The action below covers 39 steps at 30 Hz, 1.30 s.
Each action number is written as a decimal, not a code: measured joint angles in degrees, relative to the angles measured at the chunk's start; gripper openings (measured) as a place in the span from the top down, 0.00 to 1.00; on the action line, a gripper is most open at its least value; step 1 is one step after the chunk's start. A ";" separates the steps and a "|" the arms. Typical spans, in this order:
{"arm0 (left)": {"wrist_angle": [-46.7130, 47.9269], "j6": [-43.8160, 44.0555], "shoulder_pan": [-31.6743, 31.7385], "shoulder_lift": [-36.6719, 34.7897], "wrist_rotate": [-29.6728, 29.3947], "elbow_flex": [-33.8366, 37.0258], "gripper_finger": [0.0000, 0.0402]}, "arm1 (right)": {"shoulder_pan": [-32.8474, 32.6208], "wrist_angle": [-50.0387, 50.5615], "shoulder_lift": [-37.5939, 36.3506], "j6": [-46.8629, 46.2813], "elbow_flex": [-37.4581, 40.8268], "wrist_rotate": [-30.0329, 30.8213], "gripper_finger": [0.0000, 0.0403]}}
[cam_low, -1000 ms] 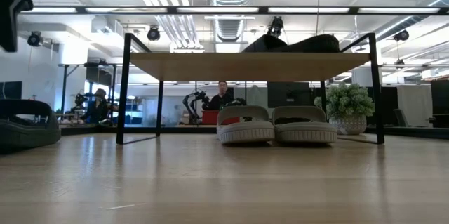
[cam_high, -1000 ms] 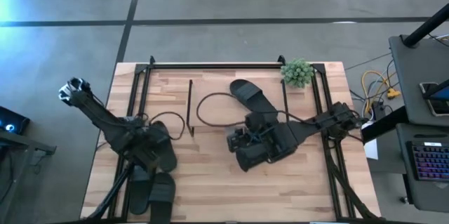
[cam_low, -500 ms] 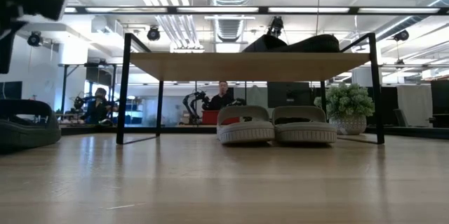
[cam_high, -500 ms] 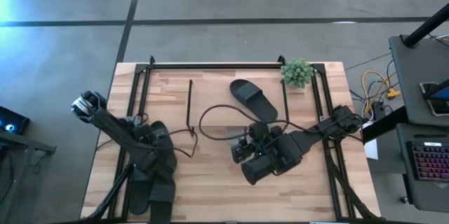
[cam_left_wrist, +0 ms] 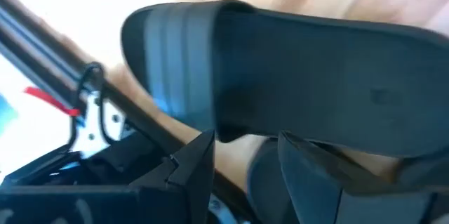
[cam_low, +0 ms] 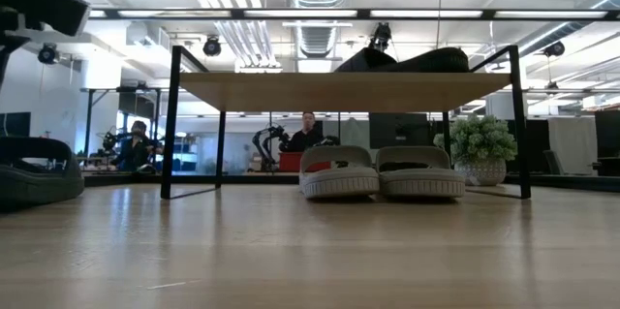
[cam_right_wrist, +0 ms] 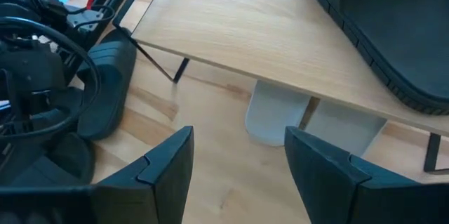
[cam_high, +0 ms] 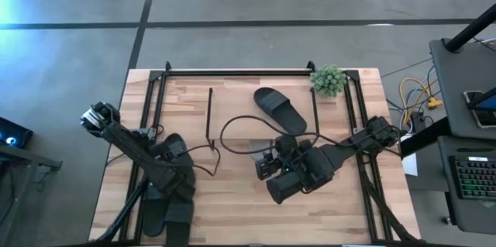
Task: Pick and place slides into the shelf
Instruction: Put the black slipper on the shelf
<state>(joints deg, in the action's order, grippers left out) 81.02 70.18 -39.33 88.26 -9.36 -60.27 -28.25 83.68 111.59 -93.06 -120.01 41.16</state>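
I will next grab the black slide by the side of its strap (cam_left_wrist: 205, 112) with my left gripper, to put the slide on the shelf's top board.
One black slide (cam_high: 280, 110) lies on the shelf's top board (cam_low: 339, 91), where the low view shows it too (cam_low: 402, 59). Two light grey slides (cam_low: 339, 173) (cam_low: 419, 173) rest on their soles on the table under the shelf. At the table's near left, my left gripper (cam_left_wrist: 245, 171) stands open over several black slides (cam_high: 167, 216). One of these, a black slide (cam_left_wrist: 302, 62), fills its wrist view just past the fingertips. My right gripper (cam_right_wrist: 242, 175) is open and holds nothing, hovering before the shelf's near edge. My left gripper's open fingers (cam_left_wrist: 200, 164) stand close under the rim of the black slide's strap end (cam_left_wrist: 224, 129). I cannot tell whether they touch it.
A small potted plant (cam_high: 328, 80) stands at the shelf's far right corner. Black frame rails (cam_high: 155, 108) run along the table's left and right sides. A black slide (cam_low: 39, 169) shows at the low view's left. Bare tabletop (cam_high: 232, 208) lies between the two arms.
My right gripper has drawn back from the black slide on the shelf top toward the table's near edge, and the slide now lies fully uncovered there. My left gripper has gone toward the near edge, over the black slides at the front left.
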 joint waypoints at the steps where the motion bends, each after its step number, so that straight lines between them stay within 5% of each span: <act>1: -0.79 -0.01 0.00 -0.06 0.27 0.00 0.64 | 0.00 0.00 0.00 0.00 0.00 -0.14 0.47; 28: -2.63 -0.07 0.07 -0.06 -4.76 11.14 0.65 | 0.02 -0.09 0.01 -2.68 0.00 0.92 0.47; 39: -5.61 -0.05 0.03 -0.06 -8.46 13.53 0.94 | 0.00 -0.04 0.02 -4.48 -0.16 3.91 0.47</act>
<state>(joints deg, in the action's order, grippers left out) 75.41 70.13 -39.30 88.20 -17.82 -46.74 -28.25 83.64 111.61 -97.54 -120.16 45.07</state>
